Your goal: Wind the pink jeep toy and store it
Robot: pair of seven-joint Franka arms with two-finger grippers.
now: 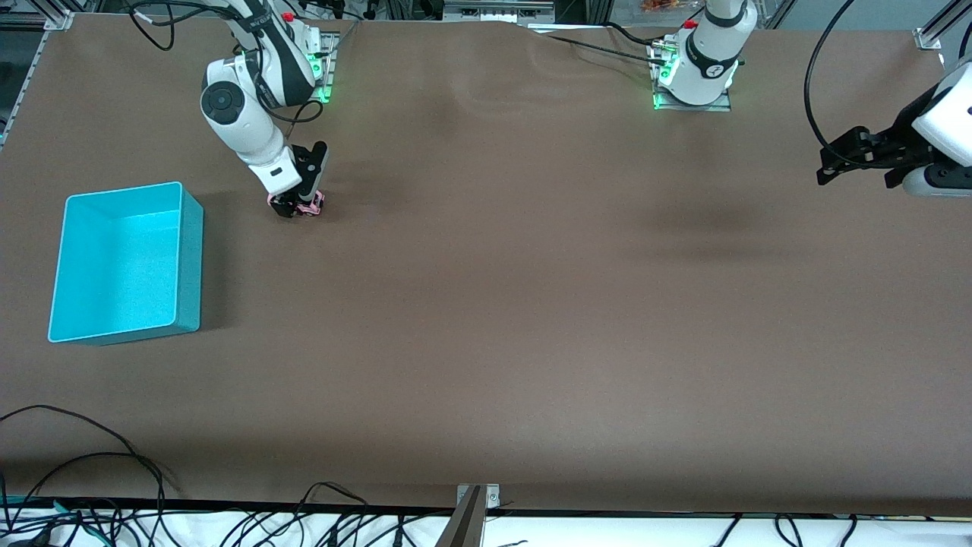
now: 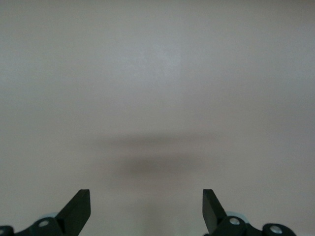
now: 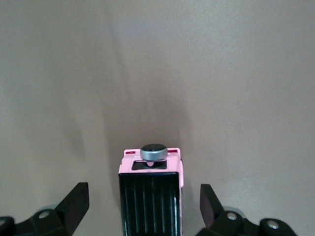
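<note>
My right gripper grabs the pink jeep by its black ribbed roof (image 3: 149, 201) next, to store the jeep in the turquoise bin.
The pink jeep toy (image 1: 310, 205) (image 3: 151, 191) stands on the brown table near the right arm's base, a small pink car with a black ribbed roof and a spare wheel at one end. My right gripper (image 1: 298, 208) (image 3: 143, 202) is down around it, open, one finger on each side of the roof with a gap to both. My left gripper (image 1: 828, 165) (image 2: 146, 206) hangs open and empty over the tabletop at the left arm's end, where that arm waits.
A turquoise bin (image 1: 121, 262) sits empty toward the right arm's end of the table, nearer to the front camera than the jeep. Loose black cables (image 1: 91, 486) trail along the table's front edge.
</note>
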